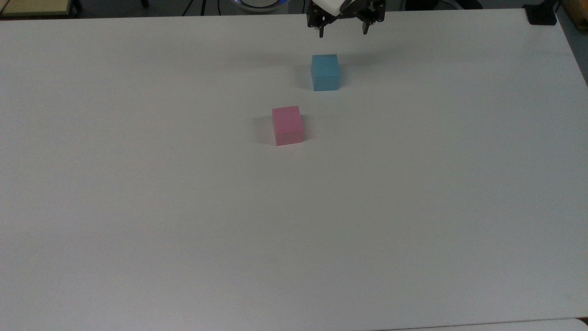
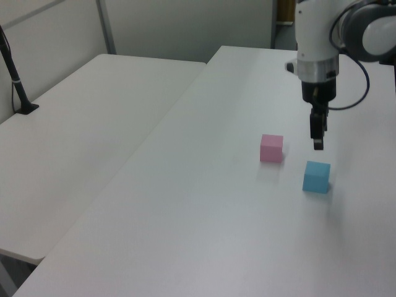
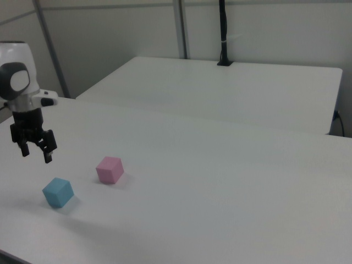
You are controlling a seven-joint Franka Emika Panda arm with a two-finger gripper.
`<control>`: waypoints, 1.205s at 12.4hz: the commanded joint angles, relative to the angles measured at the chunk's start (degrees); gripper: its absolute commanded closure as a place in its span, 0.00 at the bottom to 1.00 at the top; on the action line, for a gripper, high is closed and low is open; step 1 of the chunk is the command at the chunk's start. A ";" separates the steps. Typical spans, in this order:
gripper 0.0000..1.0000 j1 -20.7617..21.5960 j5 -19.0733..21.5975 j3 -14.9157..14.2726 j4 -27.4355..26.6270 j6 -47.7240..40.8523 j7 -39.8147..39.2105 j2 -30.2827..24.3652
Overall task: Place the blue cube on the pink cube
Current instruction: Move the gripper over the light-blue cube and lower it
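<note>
The robot's gripper should grab the blue cube by its upright sides next. The blue cube's bottom then stays free to rest on the pink cube (image 2: 271,148).
The blue cube (image 1: 325,72) (image 2: 316,177) (image 3: 58,192) rests on the white table, apart from the pink cube (image 1: 287,125) (image 2: 271,148) (image 3: 109,169), which sits nearer the table's middle. My gripper (image 1: 343,32) (image 2: 318,142) (image 3: 36,155) hangs open in the air above the blue cube, a short way beyond it toward the top view's upper edge. Nothing is between its fingers, and it touches neither cube.
The white table (image 1: 294,220) spreads wide around the cubes. A second white table (image 2: 80,136) (image 3: 231,93) adjoins it, carrying a black pole on a clamp (image 2: 15,80) (image 3: 223,33). A black block (image 1: 541,16) sits at the top view's upper right corner.
</note>
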 commanded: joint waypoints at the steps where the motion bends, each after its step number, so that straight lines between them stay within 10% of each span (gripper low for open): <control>1: 0.00 -0.20 -0.99 2.98 -6.12 5.25 2.31 -1.62; 15: 0.00 -2.75 -8.47 2.98 -10.88 19.58 5.83 5.67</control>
